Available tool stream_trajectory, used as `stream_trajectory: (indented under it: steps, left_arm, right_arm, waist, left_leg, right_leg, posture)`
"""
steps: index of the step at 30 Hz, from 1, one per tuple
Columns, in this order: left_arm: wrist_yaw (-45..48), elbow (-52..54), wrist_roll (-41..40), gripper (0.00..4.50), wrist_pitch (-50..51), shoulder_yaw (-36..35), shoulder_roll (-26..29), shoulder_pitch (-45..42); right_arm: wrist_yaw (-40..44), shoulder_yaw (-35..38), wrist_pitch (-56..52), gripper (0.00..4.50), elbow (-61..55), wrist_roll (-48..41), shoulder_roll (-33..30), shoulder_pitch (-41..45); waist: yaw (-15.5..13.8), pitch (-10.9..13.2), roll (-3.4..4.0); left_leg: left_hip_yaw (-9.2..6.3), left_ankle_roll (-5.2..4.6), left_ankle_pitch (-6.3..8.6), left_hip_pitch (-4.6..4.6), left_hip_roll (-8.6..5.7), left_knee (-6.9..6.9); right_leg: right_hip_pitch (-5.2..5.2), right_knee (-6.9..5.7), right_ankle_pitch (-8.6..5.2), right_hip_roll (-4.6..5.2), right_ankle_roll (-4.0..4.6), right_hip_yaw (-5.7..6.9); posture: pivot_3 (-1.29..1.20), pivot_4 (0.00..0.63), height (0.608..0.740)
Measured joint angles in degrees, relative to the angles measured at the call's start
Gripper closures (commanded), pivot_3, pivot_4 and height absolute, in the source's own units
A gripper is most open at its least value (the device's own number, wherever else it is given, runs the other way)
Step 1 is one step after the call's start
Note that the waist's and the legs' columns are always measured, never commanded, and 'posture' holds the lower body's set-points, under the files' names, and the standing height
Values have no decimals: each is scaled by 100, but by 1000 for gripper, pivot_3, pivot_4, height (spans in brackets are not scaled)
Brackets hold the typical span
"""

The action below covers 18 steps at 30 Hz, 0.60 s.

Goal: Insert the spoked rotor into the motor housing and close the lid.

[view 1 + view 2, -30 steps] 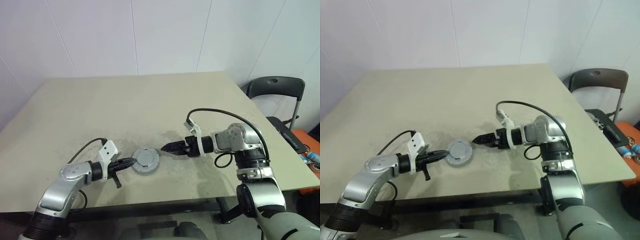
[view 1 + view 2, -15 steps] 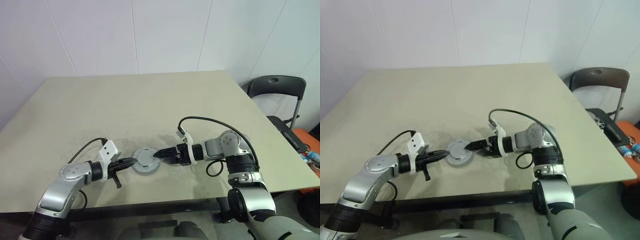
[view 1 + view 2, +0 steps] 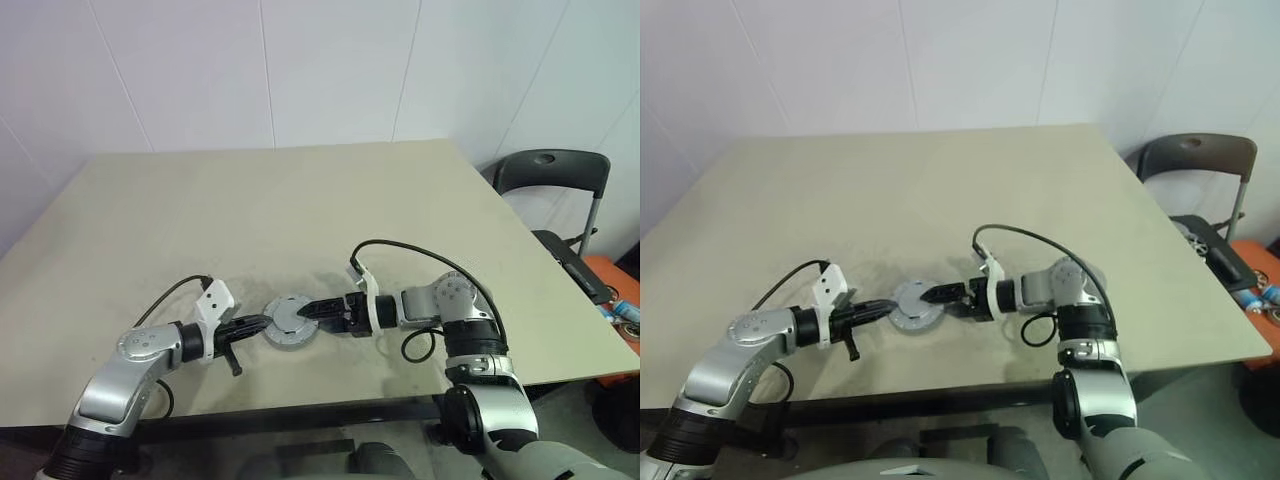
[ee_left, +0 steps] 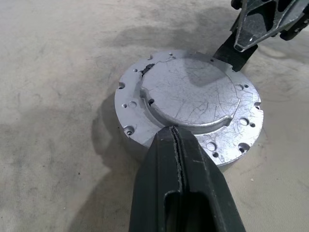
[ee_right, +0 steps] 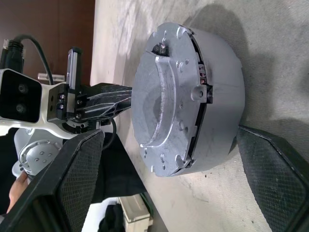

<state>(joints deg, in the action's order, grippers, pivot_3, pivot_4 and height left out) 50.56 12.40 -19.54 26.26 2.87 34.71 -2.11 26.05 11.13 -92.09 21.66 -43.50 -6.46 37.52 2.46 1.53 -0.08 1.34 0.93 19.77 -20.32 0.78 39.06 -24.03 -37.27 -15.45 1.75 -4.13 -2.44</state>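
Next, my left gripper should move the motor housing (image 3: 293, 338) (image 5: 222, 101) to the left across the table, as the lid already lies on the housing.
The grey motor housing (image 3: 291, 330) stands near the table's front edge, with the notched silver lid (image 4: 190, 94) lying on top of it. A thin gap under the lid's rim shows at one side in the right wrist view. The spoked rotor is hidden. My left gripper (image 4: 175, 129) is shut, and its tips rest against the lid's edge on the housing's left side. From the right, my right gripper (image 5: 170, 134) is open, with one finger (image 5: 72, 183) on each side of the housing wall (image 5: 217, 96) and apart from it.
The beige table (image 3: 300, 200) stretches back to a white wall. A dark chair (image 3: 555, 175) stands off the table's right side, with an orange item (image 3: 615, 285) on the floor beside it.
My right gripper has moved left and slightly down, from beside the housing to having its open fingers around it. The left gripper and the housing have stayed put.
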Motion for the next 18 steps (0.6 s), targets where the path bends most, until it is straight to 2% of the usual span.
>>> stream_trajectory:
  steps: [1, 4, 12, 13, 18]
  left_arm:
    - [-3, 1, 0, 4500, 20, -5, -1, 0]
    - [-10, 7, 0, 4500, 51, -14, -6, 0]
    - [-61, -12, 24, 4500, 84, -84, 2, 3]
    - [-68, -27, 30, 4500, 90, -123, 12, 6]
    - [-75, -48, 34, 4500, 93, -147, -4, 1]
  right_arm:
    - [-23, 30, -1, 11, 0, 0, 19, -2]
    - [-119, 147, -8, 623, 13, 8, 71, -25]
    - [-257, 332, -12, 3055, 90, -33, 109, -109]
    - [-231, 370, -13, 3195, 78, -101, 122, -112]
    - [-258, 372, -13, 3198, 48, -129, 142, -117]
  waist:
    - [1, 0, 1]
    - [2, 0, 1]
    - [6, 0, 2]
    - [5, 0, 3]
    - [11, 0, 4]
  left_leg:
    - [0, 0, 0, 1, 0, 0]
    - [0, 0, 0, 1, 3, 2]
    - [1, 0, 0, -3, 3, 2]
    - [2, 0, 0, 0, 3, 2]
    - [2, 0, 0, 1, 5, 3]
  right_leg:
    - [0, 0, 0, -2, 0, 0]
    - [0, -2, 0, -6, 0, 0]
    - [-2, 1, 0, -10, -1, -1]
    - [-1, 0, 0, -10, -1, -1]
    - [0, -1, 0, -15, -2, -2]
  posture:
    - [0, 0, 740]
    - [0, 0, 740]
    - [0, 0, 740]
    - [0, 0, 740]
    - [0, 0, 740]
